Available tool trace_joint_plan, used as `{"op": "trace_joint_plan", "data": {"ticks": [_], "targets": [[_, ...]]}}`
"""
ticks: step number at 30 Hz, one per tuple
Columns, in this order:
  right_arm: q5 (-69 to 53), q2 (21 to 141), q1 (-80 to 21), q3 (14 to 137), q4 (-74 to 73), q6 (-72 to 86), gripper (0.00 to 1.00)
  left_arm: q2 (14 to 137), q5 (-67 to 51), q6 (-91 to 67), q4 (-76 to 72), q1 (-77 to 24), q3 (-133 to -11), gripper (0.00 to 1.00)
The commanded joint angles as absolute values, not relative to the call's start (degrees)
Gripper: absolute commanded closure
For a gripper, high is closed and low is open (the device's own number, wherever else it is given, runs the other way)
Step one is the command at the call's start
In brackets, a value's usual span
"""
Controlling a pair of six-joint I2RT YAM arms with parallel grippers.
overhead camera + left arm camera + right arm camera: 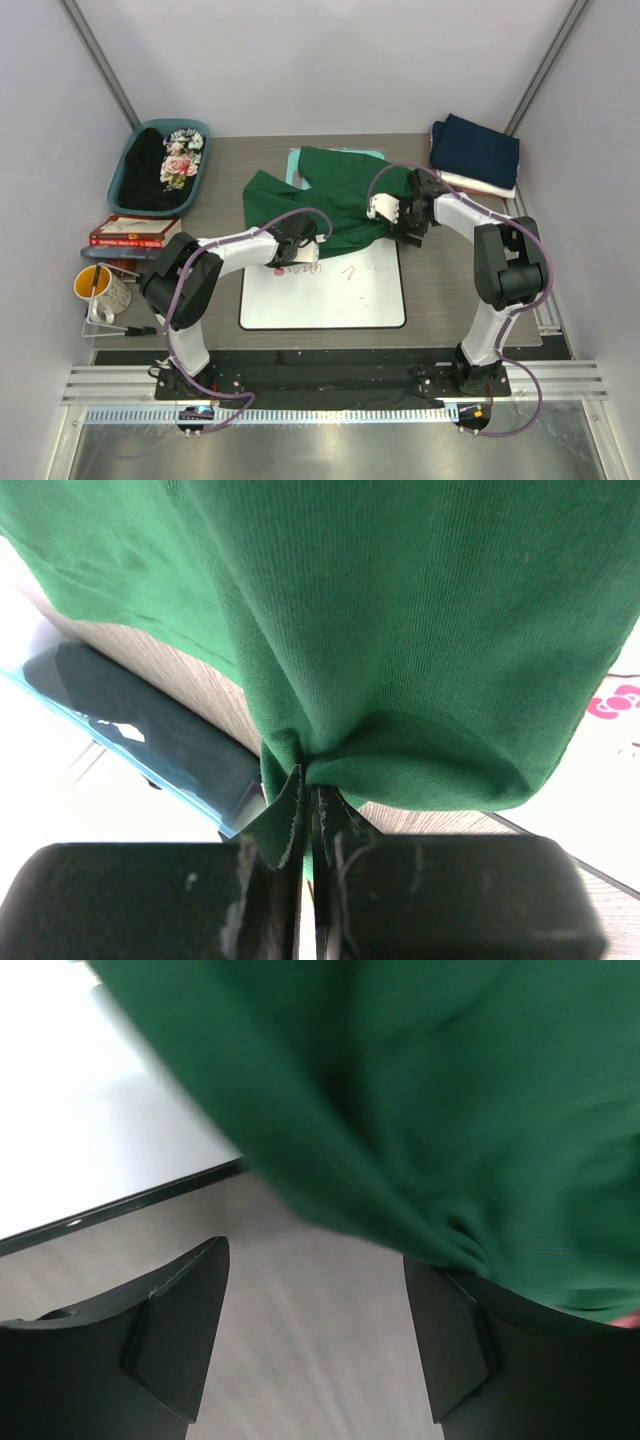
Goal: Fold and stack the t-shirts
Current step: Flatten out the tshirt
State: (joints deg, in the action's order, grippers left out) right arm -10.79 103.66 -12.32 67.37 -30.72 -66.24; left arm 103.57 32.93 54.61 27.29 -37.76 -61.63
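Note:
I need to spread out the dark green t-shirt [330, 195] for folding, so my right gripper should next grab it by its loose edge [380, 232], opposite the place where my left gripper holds it.
A dark green t-shirt [330, 195] lies crumpled across the table's middle, partly over the whiteboard [330, 290]. My left gripper [290, 247] is shut on a bunched edge of it [400, 660], the cloth pinched between the jaws [307, 798]. My right gripper [410, 228] stands open at the shirt's right edge. Bare table shows between its fingers [315, 1340], and green cloth [420, 1110] hangs just above the right finger [450, 1350]. Folded navy [476, 150] and white [485, 186] t-shirts are stacked at the back right. A black floral-print t-shirt [165, 165] lies in the teal tub.
The teal tub [195, 128] stands at the back left. Red books [130, 232], a yellow mug [98, 290] and a wire rack lie along the left edge. A flat teal board [293, 168] peeks out under the green shirt. White walls enclose the table.

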Motion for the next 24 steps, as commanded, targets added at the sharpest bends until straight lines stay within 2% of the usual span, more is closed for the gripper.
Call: {"op": "trace_joint_plan", "data": {"ticks": [1, 14, 17, 18, 19, 21, 22, 23, 24], "targets": [[-10.2, 106.8, -12.6, 74.2, -25.7, -67.9, 0.24, 104.2, 32.1, 53.3, 28.2, -37.6, -63.5, 1.00], [-12.6, 113.1, -15.2, 77.2, -24.7, -70.4, 0.25, 105.4, 30.8, 52.3, 28.7, -37.7, -64.3, 1.00], [-12.1, 114.3, -16.2, 76.7, -24.1, -70.9, 0.31, 105.6, 30.7, 52.4, 28.7, -37.6, -64.4, 1.00], [-11.9, 115.0, -16.3, 76.8, -23.6, -71.3, 0.35, 105.6, 30.6, 52.2, 28.7, -37.5, -64.4, 1.00], [-11.7, 115.3, -16.4, 77.0, -23.6, -71.3, 0.49, 105.8, 30.4, 52.1, 28.7, -37.6, -64.4, 1.00], [-10.9, 116.0, -16.7, 77.8, -23.5, -71.2, 0.64, 106.1, 30.2, 51.8, 28.7, -37.6, -64.6, 1.00], [-10.6, 116.3, -16.8, 78.0, -23.6, -71.2, 0.88, 106.3, 30.2, 51.6, 28.7, -37.6, -64.6, 1.00], [-10.5, 116.1, -16.8, 78.0, -23.6, -71.3, 0.99, 106.4, 30.1, 51.5, 28.7, -37.7, -64.6, 1.00], [-10.0, 115.9, -16.8, 78.1, -23.6, -71.4, 0.99, 106.4, 30.0, 51.4, 28.6, -37.6, -64.7, 1.00]]}}
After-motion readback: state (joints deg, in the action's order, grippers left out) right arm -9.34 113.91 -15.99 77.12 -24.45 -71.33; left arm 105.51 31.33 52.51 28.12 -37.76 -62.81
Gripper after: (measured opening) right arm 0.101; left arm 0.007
